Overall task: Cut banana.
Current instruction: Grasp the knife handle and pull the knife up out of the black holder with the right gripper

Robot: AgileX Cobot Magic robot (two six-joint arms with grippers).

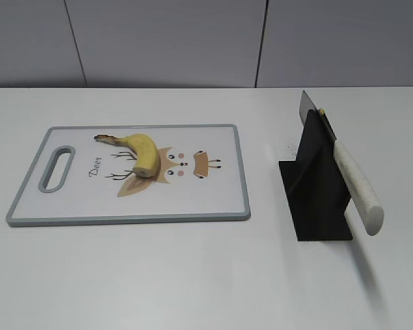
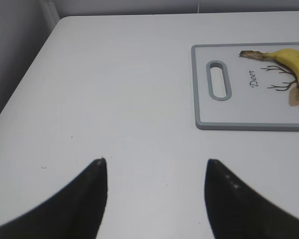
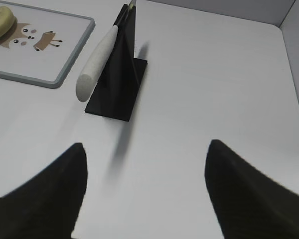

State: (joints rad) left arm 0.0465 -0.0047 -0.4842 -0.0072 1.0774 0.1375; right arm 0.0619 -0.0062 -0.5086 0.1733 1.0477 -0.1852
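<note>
I need to cut the banana, so my right gripper should next grab the knife by its white handle (image 1: 356, 180). The knife's bare blade (image 1: 307, 104) sticks up from the black stand.
The banana (image 1: 139, 151), a short curved yellow piece with a dark stem, lies on the cutting board (image 1: 213, 203), its stem pointing left; it also shows in the left wrist view (image 2: 291, 62) and partly in the right wrist view (image 3: 0, 22). A knife (image 1: 354, 185) with a white handle rests in a black stand (image 1: 316, 192), handle towards the front; it shows in the right wrist view (image 3: 97, 62) too. My left gripper (image 2: 154, 167) is open and empty over bare table, left of the board. My right gripper (image 3: 145, 149) is open and empty, nearer than the knife stand. Neither gripper shows in the exterior view.
The board (image 2: 249, 122) has a grey rim, a handle slot (image 2: 219, 79) at its left end and a deer print. The black stand (image 3: 117, 89) stands right of the board. The white table's left edge (image 2: 20, 84) and right edge (image 3: 289, 64) are in view.
</note>
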